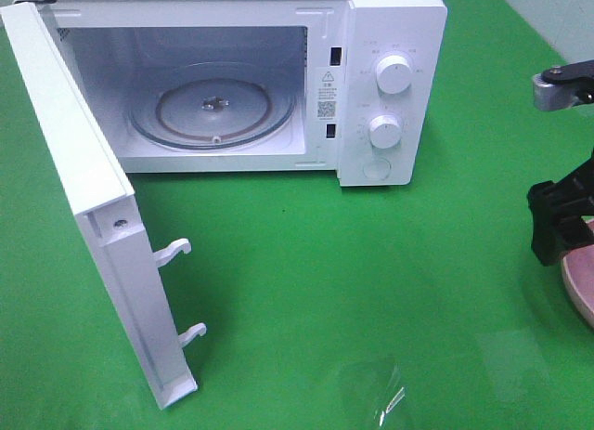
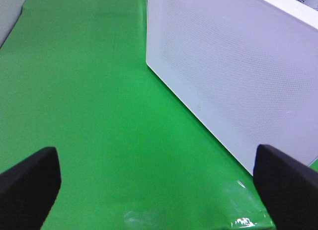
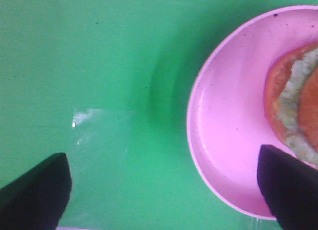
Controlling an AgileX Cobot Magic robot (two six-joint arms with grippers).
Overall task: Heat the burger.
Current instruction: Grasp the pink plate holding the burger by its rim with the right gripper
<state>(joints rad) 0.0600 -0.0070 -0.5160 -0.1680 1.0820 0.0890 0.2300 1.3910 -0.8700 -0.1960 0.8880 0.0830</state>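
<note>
The burger (image 3: 279, 93) sits loose in the middle of the pink plate, so my right gripper should pick up the plate by its bare rim (image 3: 193, 110) next.
The burger (image 3: 279, 93), orange-brown with a pale green layer, lies on a pink plate (image 3: 223, 125) and is cut off by the edge of the right wrist view. My right gripper (image 3: 161, 190) hovers open over the plate's rim and the green cloth, with one finger (image 3: 290, 185) above the plate near the burger and nothing between the fingers. In the exterior high view the right gripper (image 1: 557, 244) is at the far right, just above the plate (image 1: 580, 286). My left gripper (image 2: 159, 185) stands open over bare cloth, beside the outside of the microwave door (image 2: 238, 76).
A white microwave (image 1: 390, 21) stands at the back with its door (image 1: 83, 198) swung wide to the left. Its glass turntable (image 1: 213, 105) holds nothing. Two knobs (image 1: 394, 75) are on its right panel. Green cloth (image 1: 371, 291) covers the table.
</note>
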